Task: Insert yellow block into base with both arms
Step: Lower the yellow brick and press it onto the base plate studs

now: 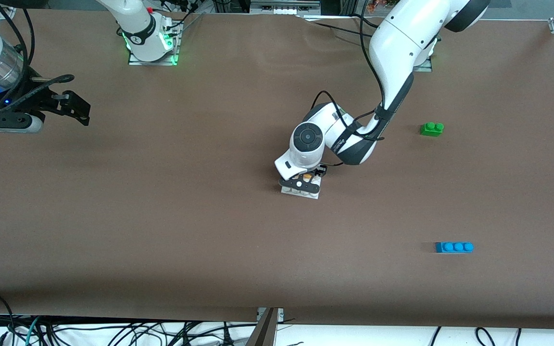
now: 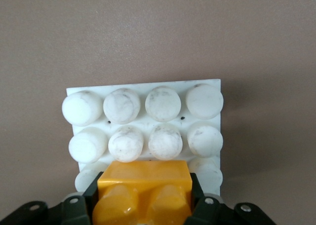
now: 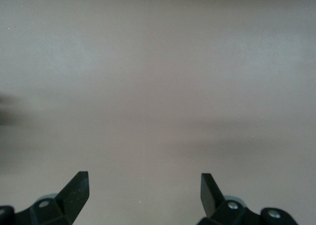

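Observation:
My left gripper should open now. In the left wrist view the yellow block (image 2: pixel 143 188) sits on the white studded base, inside the base's outline.
The white studded base (image 1: pixel 300 191) lies mid-table. My left gripper (image 1: pixel 305 181) is right over it, shut on the yellow block (image 1: pixel 308 177). In the left wrist view the yellow block (image 2: pixel 143 188) sits between the black fingers (image 2: pixel 91 195) on the base (image 2: pixel 143 92), over its third row of studs from the top of the view. Two full rows of white studs show bare. My right gripper (image 1: pixel 72 106) is open and empty, waiting above the table at the right arm's end; its view (image 3: pixel 144 185) shows only brown table.
A green two-stud brick (image 1: pixel 432 129) lies toward the left arm's end of the table. A blue three-stud brick (image 1: pixel 454 247) lies nearer to the front camera at the same end. Cables hang along the table's front edge (image 1: pixel 277 319).

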You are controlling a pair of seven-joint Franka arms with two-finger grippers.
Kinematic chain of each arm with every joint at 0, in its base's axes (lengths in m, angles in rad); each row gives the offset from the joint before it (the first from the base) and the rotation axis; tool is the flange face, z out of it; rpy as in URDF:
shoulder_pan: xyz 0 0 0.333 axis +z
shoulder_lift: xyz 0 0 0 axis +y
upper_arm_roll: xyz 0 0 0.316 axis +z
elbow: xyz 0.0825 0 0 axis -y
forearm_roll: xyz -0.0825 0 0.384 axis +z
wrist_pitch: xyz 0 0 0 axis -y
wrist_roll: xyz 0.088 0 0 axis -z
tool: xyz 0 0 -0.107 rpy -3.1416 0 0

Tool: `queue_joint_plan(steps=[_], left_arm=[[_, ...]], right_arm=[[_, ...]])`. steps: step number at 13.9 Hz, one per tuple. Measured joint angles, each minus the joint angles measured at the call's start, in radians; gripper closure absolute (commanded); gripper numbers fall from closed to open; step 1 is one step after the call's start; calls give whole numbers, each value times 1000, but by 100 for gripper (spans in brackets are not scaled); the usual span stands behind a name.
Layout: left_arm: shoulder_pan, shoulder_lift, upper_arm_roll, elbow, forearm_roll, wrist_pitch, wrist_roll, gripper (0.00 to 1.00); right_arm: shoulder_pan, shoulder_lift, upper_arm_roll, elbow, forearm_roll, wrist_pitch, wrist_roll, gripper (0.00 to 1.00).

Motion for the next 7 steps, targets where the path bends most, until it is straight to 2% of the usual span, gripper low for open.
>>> queue_joint_plan(steps=[3,4,7], left_arm=[[0,0,0,0,0,0,-1,76],[0,0,0,0,0,0,-2,69],[0,1,0,0,0,0,-5,61]], right_arm=[[0,0,0,0,0,0,0,0],[0,0,0,0,0,0,0,0],[0,0,0,0,0,0,0,0]])
